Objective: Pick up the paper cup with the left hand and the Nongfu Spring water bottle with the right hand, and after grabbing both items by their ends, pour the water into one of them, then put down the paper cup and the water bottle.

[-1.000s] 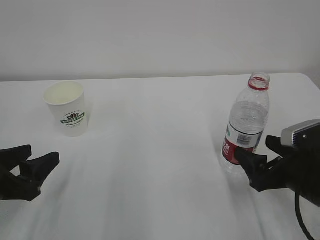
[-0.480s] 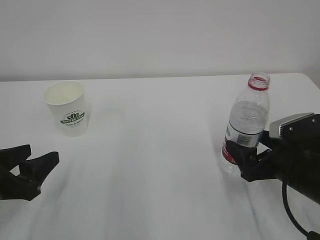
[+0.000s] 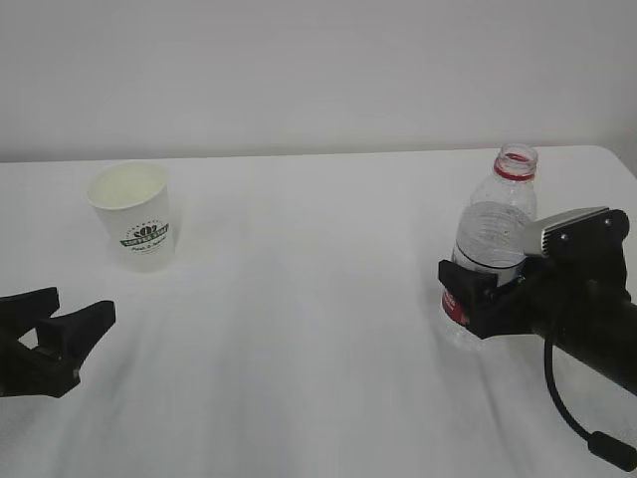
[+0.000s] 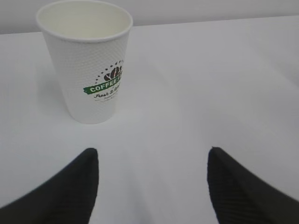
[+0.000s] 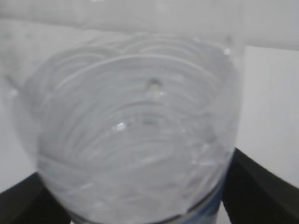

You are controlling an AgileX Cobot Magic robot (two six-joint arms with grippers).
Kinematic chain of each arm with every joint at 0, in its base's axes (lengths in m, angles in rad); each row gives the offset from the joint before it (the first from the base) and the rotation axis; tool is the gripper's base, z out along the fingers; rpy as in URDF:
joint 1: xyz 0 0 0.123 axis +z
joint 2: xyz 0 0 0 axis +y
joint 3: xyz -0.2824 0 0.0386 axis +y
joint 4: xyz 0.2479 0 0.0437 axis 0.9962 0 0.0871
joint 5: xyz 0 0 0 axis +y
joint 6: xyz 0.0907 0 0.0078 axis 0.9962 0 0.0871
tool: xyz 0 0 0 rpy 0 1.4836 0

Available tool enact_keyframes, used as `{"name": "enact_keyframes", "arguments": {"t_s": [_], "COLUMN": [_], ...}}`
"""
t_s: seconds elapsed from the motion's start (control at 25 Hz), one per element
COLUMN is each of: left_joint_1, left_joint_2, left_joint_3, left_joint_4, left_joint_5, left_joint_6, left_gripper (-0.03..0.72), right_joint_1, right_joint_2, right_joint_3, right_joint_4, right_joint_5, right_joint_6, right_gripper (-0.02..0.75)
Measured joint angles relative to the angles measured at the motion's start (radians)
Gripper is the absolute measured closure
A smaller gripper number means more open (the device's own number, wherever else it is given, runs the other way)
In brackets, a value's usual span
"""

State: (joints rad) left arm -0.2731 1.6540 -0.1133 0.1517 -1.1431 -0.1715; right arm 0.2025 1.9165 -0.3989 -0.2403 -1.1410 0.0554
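My right gripper has its fingers around both sides of the bottle's lower body, so it should close on the bottle next.
The paper cup stands upright at the back left, white with a green logo; the left wrist view shows the cup empty, ahead and a little left. My left gripper is open, low over the table and well short of the cup, holding nothing. The Nongfu Spring water bottle stands upright and uncapped on the right. My right gripper is open, with one finger on each side of the bottle's lower body at the red label. The bottle fills the right wrist view, with the dark fingers at its sides. I cannot make out the water level.
The white table lies between the two arms. Its far edge runs along a plain pale wall, and its rounded back right corner is just behind the bottle.
My right gripper has moved forward and left to the bottle, and its fingers now straddle the label. The bottle, the cup and the left gripper have stayed where they were.
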Motion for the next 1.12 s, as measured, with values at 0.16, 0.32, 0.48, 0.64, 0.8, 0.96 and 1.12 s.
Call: {"name": "enact_keyframes", "arguments": {"t_s": [0.16,0.32,0.48,0.64,0.8,0.96,1.12], "left_joint_1": [0.0,0.0,0.0,0.0,0.0,0.0,0.0], "left_joint_2": [0.0,0.0,0.0,0.0,0.0,0.0,0.0], "left_joint_3": [0.0,0.0,0.0,0.0,0.0,0.0,0.0], "left_joint_4": [0.0,-0.002,-0.002,-0.002,-0.002,-0.002,-0.002], "left_joint_5": [0.0,0.0,0.0,0.0,0.0,0.0,0.0], "left_joint_6": [0.0,0.0,0.0,0.0,0.0,0.0,0.0], "left_gripper": [0.165,0.165,0.165,0.165,0.165,0.165,0.165], "right_joint_1": [0.0,0.0,0.0,0.0,0.0,0.0,0.0], "right_joint_2": [0.0,0.001,0.001,0.001,0.001,0.001,0.001], "right_joint_3": [-0.014,-0.019,-0.019,-0.019,-0.019,-0.019,-0.019], "right_joint_4": [-0.001,-0.002,-0.002,-0.006,-0.006,-0.006,-0.006], "right_joint_5": [0.0,0.0,0.0,0.0,0.0,-0.002,-0.002], "right_joint_6": [0.002,0.002,0.002,0.002,0.002,0.0,0.0], "right_gripper": [0.068,0.07,0.092,0.168,0.223,0.256,0.283]}}
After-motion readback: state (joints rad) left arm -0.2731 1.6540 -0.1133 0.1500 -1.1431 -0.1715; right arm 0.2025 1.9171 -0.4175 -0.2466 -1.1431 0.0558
